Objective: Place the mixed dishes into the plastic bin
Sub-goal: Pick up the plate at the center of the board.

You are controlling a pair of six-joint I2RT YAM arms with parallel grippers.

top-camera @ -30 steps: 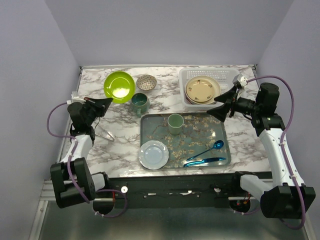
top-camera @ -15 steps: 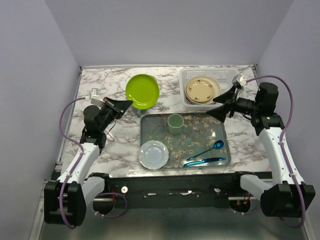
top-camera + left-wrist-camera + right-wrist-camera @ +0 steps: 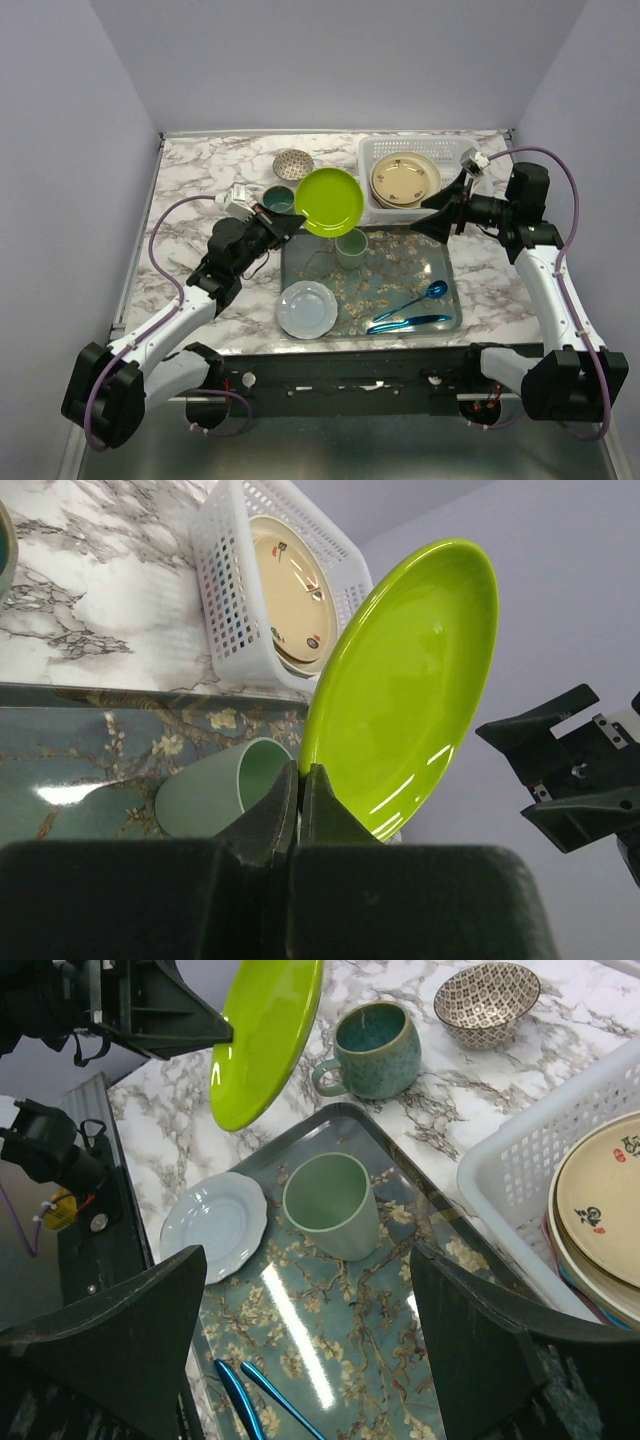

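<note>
My right gripper needs to lower about 4 cm and move about 4 cm outward to line up with the free rim of the lime green plate first, because the floral tray shows between my fingers and closing now would miss.
My left gripper is shut on the rim of a lime green plate, holding it tilted in the air over the tray's far left corner, just left of the plastic bin. In the left wrist view the fingertips pinch the lime green plate at its lower edge. The white lattice bin holds a stack with a cream plate on top. A speckled bowl and a dark teal mug stand on the marble behind the left arm. My right gripper hangs open beside the bin's near right side.
A floral metal tray lies at the front middle, with a pale green cup, a light blue small plate on its near left edge, and a blue spoon and a blue knife. Grey walls close in the table.
My left arm has carried the lime green plate from the back left of the table rightward to the bin's side. The bowl and mug are uncovered again. My right arm has barely moved.
</note>
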